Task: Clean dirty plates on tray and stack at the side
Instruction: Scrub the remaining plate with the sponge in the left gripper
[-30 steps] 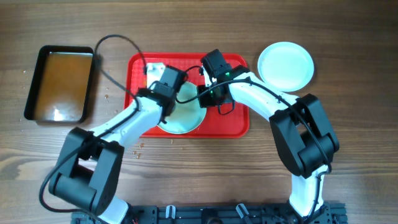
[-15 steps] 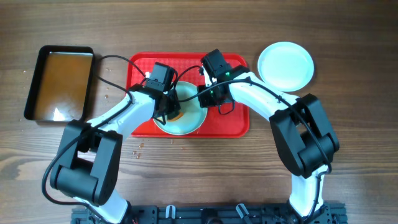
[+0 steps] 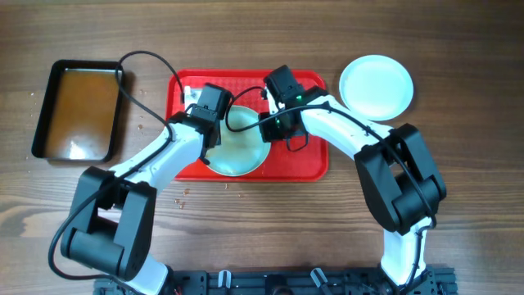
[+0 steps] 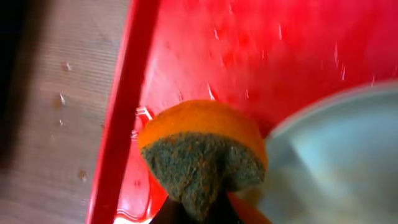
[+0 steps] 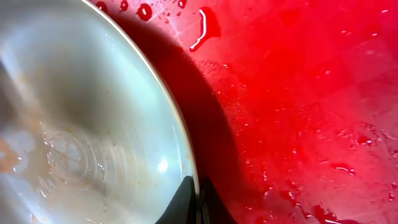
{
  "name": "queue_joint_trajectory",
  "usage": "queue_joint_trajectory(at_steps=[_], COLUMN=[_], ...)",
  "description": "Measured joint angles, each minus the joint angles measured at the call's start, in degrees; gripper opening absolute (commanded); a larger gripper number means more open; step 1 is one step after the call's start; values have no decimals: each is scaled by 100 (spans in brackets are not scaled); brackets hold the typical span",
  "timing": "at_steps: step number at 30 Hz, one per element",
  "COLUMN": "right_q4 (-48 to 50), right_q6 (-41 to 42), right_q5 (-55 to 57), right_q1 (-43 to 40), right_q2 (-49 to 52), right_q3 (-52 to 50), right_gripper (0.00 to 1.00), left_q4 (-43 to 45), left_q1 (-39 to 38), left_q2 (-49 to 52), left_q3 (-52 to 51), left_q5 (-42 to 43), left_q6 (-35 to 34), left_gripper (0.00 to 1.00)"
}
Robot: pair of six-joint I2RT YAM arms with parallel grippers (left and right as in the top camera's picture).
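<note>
The orange sponge hangs beside the plate's edge and would drop short of the plate's middle if I opened now. It moves first with my left gripper.
One plate [image 3: 240, 152] lies on the red tray [image 3: 309, 161]. My right gripper [image 3: 270, 127] is shut on its right rim; in the right wrist view its fingertips [image 5: 196, 202] pinch the plate [image 5: 93, 118], which is wet with a faint orange trace at the left. My left gripper [image 3: 209, 111] is shut on an orange sponge with a green scouring face [image 4: 202, 155], held over the tray [image 4: 261, 56] between its left rim and the plate's edge [image 4: 339, 162]. Another plate [image 3: 376, 85], white and clean, sits on the table to the right of the tray.
A black pan of brownish water [image 3: 79, 110] stands on the table to the left of the tray. Water drops lie on the tray floor [image 5: 205, 28]. A black cable [image 3: 135, 78] loops over the table left of the tray.
My left gripper has carried the sponge a short way from the plate's left part to its left edge. The orange sponge seen on the plate half a second ago no longer shows overhead. The right arm is still.
</note>
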Motion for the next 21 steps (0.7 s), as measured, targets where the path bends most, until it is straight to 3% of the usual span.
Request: queue_joint_trajectory(at_steps=[4,11,16,21], right_q4=[-4,-7,-7,-7], right_q6=[0,-2,-2,-2], right_q5=[31,33,35,35], right_q1=[-2,-2,-2,-2], right_q2=[0,0,0,0], right_q3=[2,2,2,2], right_gripper=[4,4,4,4], left_q4=[544,599,450,98], left_q1=[125,442,341,319], left_q2=[-186,-415,2,245], left_q3=[-33,-35,-37,-44], left_q5=[212,3021,3228,2118], left_q6=[-702,-1276,-1279,-1279], left_gripper=[4,4,4,4])
